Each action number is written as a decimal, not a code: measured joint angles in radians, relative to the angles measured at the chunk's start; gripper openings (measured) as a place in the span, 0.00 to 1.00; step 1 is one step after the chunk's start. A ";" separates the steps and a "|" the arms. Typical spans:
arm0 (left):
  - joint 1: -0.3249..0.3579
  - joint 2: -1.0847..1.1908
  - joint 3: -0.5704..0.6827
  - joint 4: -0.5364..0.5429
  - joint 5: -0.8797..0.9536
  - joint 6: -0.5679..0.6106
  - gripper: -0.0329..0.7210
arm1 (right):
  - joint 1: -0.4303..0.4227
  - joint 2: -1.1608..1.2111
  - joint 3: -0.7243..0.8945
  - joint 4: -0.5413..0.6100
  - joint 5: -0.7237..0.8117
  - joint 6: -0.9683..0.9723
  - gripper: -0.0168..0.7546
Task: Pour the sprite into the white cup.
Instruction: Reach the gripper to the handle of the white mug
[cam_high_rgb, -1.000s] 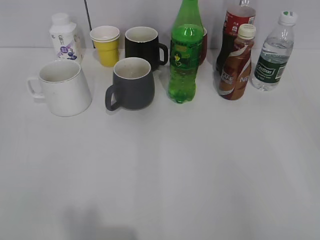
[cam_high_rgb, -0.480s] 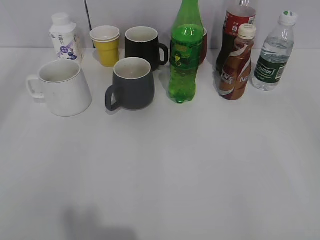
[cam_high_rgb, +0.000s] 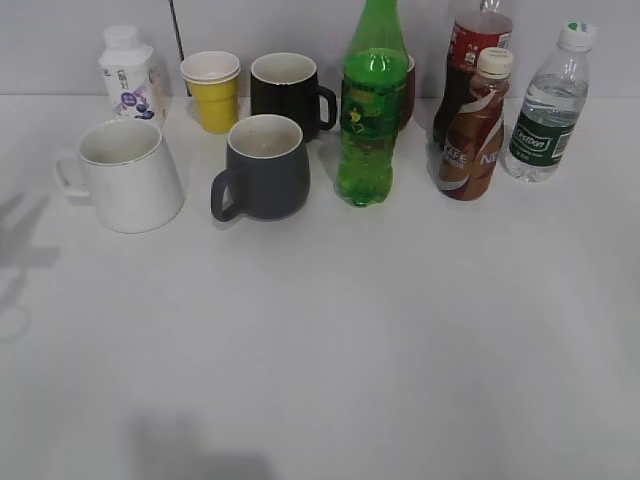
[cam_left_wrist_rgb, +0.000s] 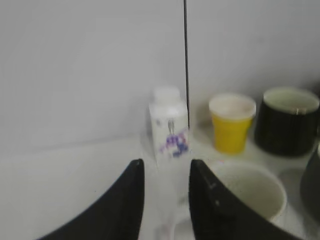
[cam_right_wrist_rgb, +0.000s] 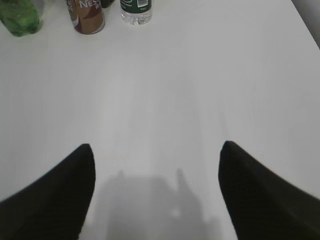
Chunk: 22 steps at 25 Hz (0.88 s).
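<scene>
I should next grab the cup with my left gripper by its slim handle (cam_high_rgb: 70, 175), because the white cup's round body (cam_high_rgb: 133, 180) is too wide for the fingers.
The sprite (cam_high_rgb: 370, 120), a tall green bottle, stands upright at the back middle of the table; its base also shows in the right wrist view (cam_right_wrist_rgb: 20, 17). The white cup (cam_high_rgb: 130, 175) stands at the left with its handle to the left. Neither gripper shows in the exterior view. In the left wrist view my left gripper (cam_left_wrist_rgb: 166, 165) is open and empty, just short of the white cup (cam_left_wrist_rgb: 245, 192), whose rim lies behind the right finger. My right gripper (cam_right_wrist_rgb: 156, 147) is wide open and empty above bare table, well short of the bottles.
A dark grey mug (cam_high_rgb: 265, 168) stands between the cup and the sprite. Behind them are a black mug (cam_high_rgb: 285, 88), a yellow paper cup (cam_high_rgb: 213, 92) and a small white bottle (cam_high_rgb: 128, 75). A brown coffee bottle (cam_high_rgb: 475, 130), a cola bottle (cam_high_rgb: 470, 50) and a water bottle (cam_high_rgb: 545, 110) stand at the right.
A faint shadow has appeared on the table at the left edge of the exterior view. The objects have not moved.
</scene>
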 joint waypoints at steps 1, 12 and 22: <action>0.000 0.059 0.009 -0.002 -0.025 0.000 0.37 | 0.000 0.000 0.000 0.001 0.000 0.000 0.77; 0.000 0.582 0.152 -0.106 -0.673 0.085 0.39 | 0.000 0.000 0.000 0.015 0.000 0.000 0.77; 0.000 0.749 0.052 -0.139 -0.716 0.091 0.43 | 0.000 0.000 0.000 0.025 0.000 0.000 0.77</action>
